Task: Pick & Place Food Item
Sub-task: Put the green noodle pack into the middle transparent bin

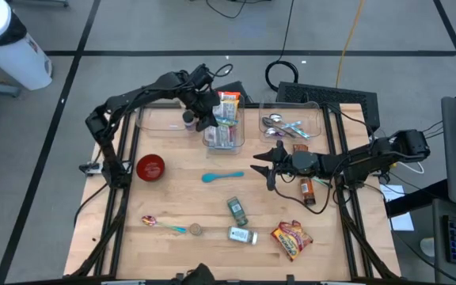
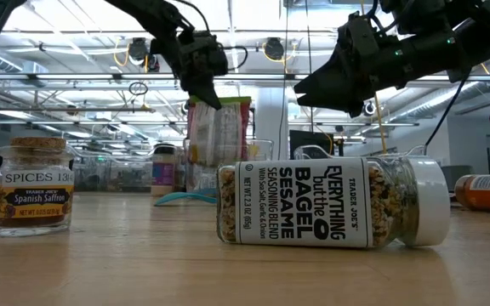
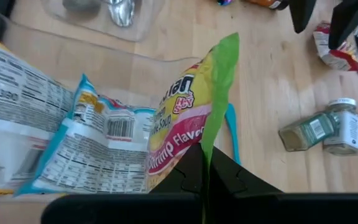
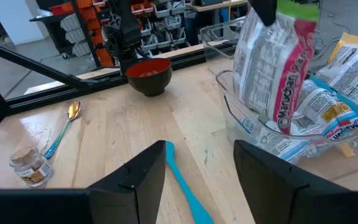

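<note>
The ramen packet's yellow front (image 3: 174, 124) crosses the clear bin's rim, so my left gripper must lower it farther before opening.
A ramen packet (image 4: 278, 68) with a green top edge and a red and yellow front stands upright in a clear bin (image 1: 224, 141) at the table's far middle, among other packets. My left gripper (image 1: 210, 119) is above that bin, shut on the packet; it also shows in the low view (image 2: 202, 81). My right gripper (image 1: 261, 168) hovers open and empty over the table's middle, to the right of the bin, pointing toward the table's left; its fingers frame the right wrist view (image 4: 199, 168). My left gripper pinches the packet's green sealed top edge (image 3: 219, 106) between its two shut fingers (image 3: 188, 171). The fingers come from above, pointing down. The packet hangs upright below them, its lower end (image 4: 284, 121) inside the clear bin among the other packets.
A second clear bin (image 1: 291, 123) with spoons stands right of the first, and a clear tray (image 1: 161, 119) left of it. On the table lie a red bowl (image 1: 150, 167), a blue spoon (image 1: 222, 176), spice jars (image 1: 237, 210) (image 1: 242, 235), a snack packet (image 1: 291, 239) and an orange bottle (image 1: 306, 188).
</note>
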Controlling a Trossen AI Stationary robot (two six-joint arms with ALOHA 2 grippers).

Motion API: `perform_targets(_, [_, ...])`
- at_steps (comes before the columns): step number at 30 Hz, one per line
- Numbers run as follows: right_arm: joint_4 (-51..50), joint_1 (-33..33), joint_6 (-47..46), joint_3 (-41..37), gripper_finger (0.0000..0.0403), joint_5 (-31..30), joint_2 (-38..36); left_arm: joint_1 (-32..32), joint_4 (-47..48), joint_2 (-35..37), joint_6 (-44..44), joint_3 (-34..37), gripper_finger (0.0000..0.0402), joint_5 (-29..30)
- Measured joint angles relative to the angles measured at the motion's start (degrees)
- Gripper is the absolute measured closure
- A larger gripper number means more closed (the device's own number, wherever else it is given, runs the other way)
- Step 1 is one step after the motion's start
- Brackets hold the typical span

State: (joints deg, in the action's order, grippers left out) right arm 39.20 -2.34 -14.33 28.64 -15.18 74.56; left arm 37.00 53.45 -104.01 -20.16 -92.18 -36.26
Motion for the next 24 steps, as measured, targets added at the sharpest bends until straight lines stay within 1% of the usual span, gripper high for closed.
perform_targets(7, [0.0,0.0,0.0,0.0,0.0226,0.0,0.0,0.5,-0.1,-4.3,0.1,0.0,0.0398,-2.4])
perform_targets(15, [0.0,0.0,-0.9,0.0,0.0228,0.0,0.0,1.9,-0.6,-8.7,0.9,0.0,0.0395,-2.5])
perform_targets(21, [-0.6,0.0,-0.9,0.0,0.0228,0.0,0.0,2.2,-3.2,-9.2,0.6,0.0,0.0398,0.2])
perform_targets(24, [-1.1,0.0,-0.9,0.0,0.0228,0.0,0.0,2.1,-5.1,-8.4,1.0,0.1,0.0397,3.3])
